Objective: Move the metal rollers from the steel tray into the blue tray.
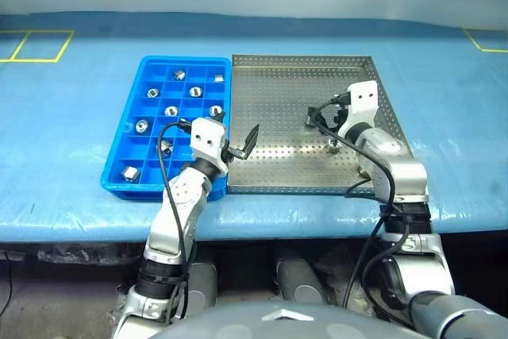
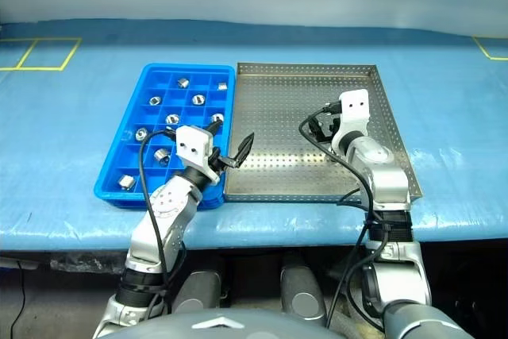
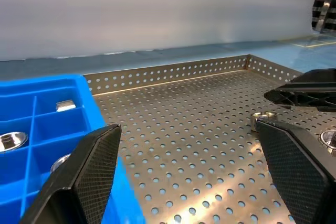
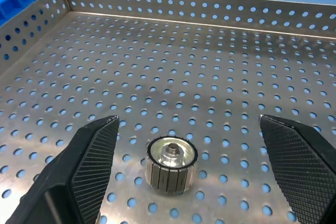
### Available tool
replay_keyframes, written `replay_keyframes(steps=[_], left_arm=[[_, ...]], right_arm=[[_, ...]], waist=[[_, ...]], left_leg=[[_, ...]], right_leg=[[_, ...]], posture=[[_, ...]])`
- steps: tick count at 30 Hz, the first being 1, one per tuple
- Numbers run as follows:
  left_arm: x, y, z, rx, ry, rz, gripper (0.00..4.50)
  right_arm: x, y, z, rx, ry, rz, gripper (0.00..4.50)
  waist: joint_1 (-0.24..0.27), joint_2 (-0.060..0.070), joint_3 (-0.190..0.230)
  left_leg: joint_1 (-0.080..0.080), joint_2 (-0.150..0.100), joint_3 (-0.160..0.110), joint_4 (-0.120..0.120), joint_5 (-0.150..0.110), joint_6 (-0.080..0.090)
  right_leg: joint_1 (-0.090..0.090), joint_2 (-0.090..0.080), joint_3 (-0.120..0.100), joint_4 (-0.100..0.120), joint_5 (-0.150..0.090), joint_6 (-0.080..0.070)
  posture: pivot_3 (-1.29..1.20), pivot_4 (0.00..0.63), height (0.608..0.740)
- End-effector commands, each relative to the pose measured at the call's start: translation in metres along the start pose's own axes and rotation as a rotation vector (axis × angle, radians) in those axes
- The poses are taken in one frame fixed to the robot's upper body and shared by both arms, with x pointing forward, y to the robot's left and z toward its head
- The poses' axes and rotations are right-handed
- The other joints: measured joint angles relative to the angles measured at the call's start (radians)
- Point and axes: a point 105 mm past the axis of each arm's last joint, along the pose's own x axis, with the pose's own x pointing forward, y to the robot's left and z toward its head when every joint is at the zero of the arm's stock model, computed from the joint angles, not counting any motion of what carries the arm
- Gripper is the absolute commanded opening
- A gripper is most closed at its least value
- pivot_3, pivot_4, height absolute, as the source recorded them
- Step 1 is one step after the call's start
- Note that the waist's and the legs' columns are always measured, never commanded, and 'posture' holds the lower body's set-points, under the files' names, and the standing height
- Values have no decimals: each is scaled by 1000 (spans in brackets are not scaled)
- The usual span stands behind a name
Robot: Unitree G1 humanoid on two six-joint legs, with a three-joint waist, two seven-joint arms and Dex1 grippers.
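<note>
My right gripper isn't ready to close yet and needs to lower about 3 cm toward the upright roller point(image 4: 172, 163) first. The steel tray's perforated bottom shows between my fingers and the roller, so my fingers would miss it if I closed now.
The steel tray point(image 1: 278, 101) lies on the table with the blue tray point(image 1: 159, 190) against its left side. Metal rollers rest on the steel tray's right half, one point(image 1: 334, 146) beside my right forearm. The other point(image 4: 170, 169) stands upright just ahead of my right gripper point(image 4: 189, 129), still below the tips of its open fingers and untouched. My left gripper point(image 1: 236, 134) hovers open and empty over the seam between the two trays, near their front edge. Several rollers point(image 1: 171, 110) sit in separate compartments of the blue tray.
Both trays lie on a blue covered table point(image 1: 71, 117) whose front edge runs just below them. Yellow tape marks lie far left point(image 1: 36, 45) and far right point(image 1: 484, 37) at the back.
</note>
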Motion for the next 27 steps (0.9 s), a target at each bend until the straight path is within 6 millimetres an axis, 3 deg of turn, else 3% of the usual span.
replay_keyframes(steps=[1,9,12,18,21,25,27], left_arm=[[-4,-1,19,22,-73,10,4449],[-10,6,19,25,-68,51,4449],[-12,7,19,28,-66,57,4500],[-16,11,20,33,-65,71,4500],[-20,14,23,32,-76,80,4500],[-38,23,31,-5,-133,122,4500],[-47,29,31,11,-132,157,4500]], right_arm=[[11,4,2,56,38,12,4500],[25,3,-17,126,151,2,4500],[26,4,-17,122,148,10,3874],[24,6,-7,44,87,10,1906],[22,19,7,50,7,63,1732],[12,71,49,-3,-178,285,1732],[9,89,59,-7,-220,364,1732]], waist=[[4,0,0],[28,0,0],[28,0,0],[26,0,0],[26,1,0],[22,2,1],[26,2,1]], left_leg=[[0,0,0,0,0,0],[-1,0,0,0,0,0],[-1,0,0,-1,0,0],[0,0,0,-2,0,0],[0,0,0,-3,0,0],[0,1,0,-5,0,0],[0,2,-1,-7,0,0]], right_leg=[[0,0,0,0,0,0],[0,0,-1,-1,0,0],[0,0,-1,-1,0,0],[-1,0,-1,-1,0,0],[-1,0,-1,-1,0,0],[-3,0,-1,-1,0,1],[-4,0,-2,0,0,0]], posture=[[120,150,740],[140,150,740],[148,150,740],[147,150,740],[157,150,740],[190,150,740],[206,150,740]])
